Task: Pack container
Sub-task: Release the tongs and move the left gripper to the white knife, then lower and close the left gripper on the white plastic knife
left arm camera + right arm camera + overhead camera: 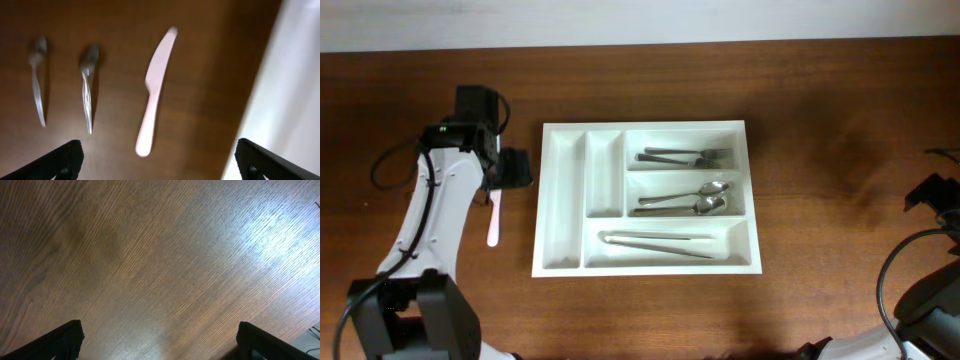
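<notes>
My left gripper is going to grab the pink plastic knife by its handle [494, 225] [147, 127]. The knife's blade then stays free to go into a narrow section of the container.
The white five-compartment container [560, 200] sits mid-table. Its top wide compartment holds forks [685, 156], the middle one spoons [685, 202], and the bottom one long metal utensils [660, 242]. Both narrow compartments are bare. A pink plastic knife [494, 218] lies on the table left of the container. In the left wrist view the knife [156, 85] lies beside two metal spoons [87, 85], with the container's edge [295, 90] at the right. My left gripper [160, 165] is open and empty above the knife's handle end. My right gripper [160, 340] is open over bare wood.
The two loose spoons are hidden under my left arm [440, 200] in the overhead view. My right arm [930, 192] is at the far right edge of the table. Cables lie near both arm bases.
</notes>
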